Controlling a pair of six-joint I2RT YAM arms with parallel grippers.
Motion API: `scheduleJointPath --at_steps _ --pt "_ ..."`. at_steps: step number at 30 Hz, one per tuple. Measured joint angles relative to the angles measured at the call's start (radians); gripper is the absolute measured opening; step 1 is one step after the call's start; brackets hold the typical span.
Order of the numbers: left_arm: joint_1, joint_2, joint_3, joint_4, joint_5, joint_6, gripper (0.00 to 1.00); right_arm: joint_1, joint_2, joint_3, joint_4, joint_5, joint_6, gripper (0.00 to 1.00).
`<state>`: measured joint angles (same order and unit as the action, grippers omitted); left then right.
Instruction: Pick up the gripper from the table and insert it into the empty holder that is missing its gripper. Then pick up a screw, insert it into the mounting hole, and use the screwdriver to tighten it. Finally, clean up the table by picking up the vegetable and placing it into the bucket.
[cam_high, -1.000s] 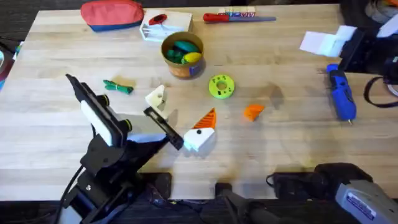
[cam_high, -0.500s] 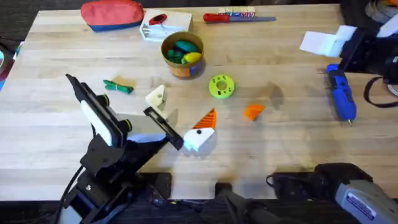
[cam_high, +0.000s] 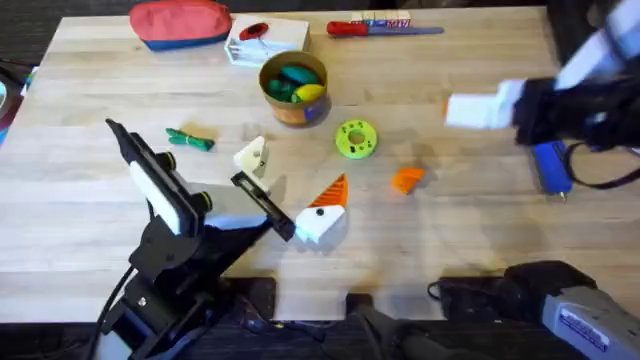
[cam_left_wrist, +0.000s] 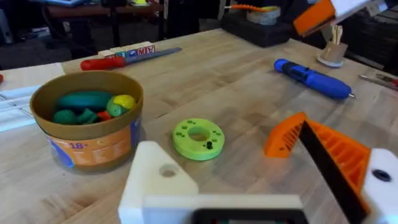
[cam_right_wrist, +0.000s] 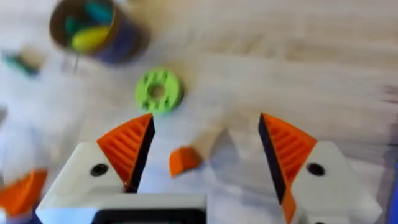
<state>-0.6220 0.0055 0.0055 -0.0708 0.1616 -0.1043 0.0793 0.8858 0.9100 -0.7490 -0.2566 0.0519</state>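
Note:
The small orange fingertip needs to go onto the bare white finger of my left gripper, so my right gripper should grab it by its two sides next.
The loose orange wedge (cam_high: 406, 179) lies on the table right of the lime disc, and also sits in the right wrist view (cam_right_wrist: 185, 160) and the left wrist view (cam_left_wrist: 283, 137). My right gripper (cam_high: 464, 108) hovers open up and to the right of it; both orange pads flank the wedge in its own view (cam_right_wrist: 205, 130). My left gripper (cam_high: 290, 182) is open and low over the table. One of its fingers is the all-white holder (cam_high: 252, 156) (cam_left_wrist: 158, 180); the other carries an orange pad. The blue screwdriver (cam_high: 550, 166) lies partly under the right arm. The bundle of green cord (cam_high: 190, 139) lies left of the bucket (cam_high: 293, 85).
A lime green ring disc (cam_high: 356, 139) sits between the bucket and the loose wedge. Along the far edge are a red pouch (cam_high: 180, 22), a white box (cam_high: 265, 40) and a red-handled tool (cam_high: 380, 28). The bucket holds toy food.
My right arm has swung in from the far right edge toward the table's middle, passing over the blue screwdriver. The left arm and the objects have not moved.

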Motion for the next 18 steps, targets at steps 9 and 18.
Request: scheduleJointPath --at_steps 9,18 --pt "0.0 0.0 0.0 0.0 0.0 0.0 0.987 0.279 0.125 0.0 -0.181 0.087 -0.201 0.991" --pt "0.0 0.0 0.0 0.0 0.0 0.0 0.987 0.33 0.302 0.0 -0.202 0.133 -0.311 0.957"
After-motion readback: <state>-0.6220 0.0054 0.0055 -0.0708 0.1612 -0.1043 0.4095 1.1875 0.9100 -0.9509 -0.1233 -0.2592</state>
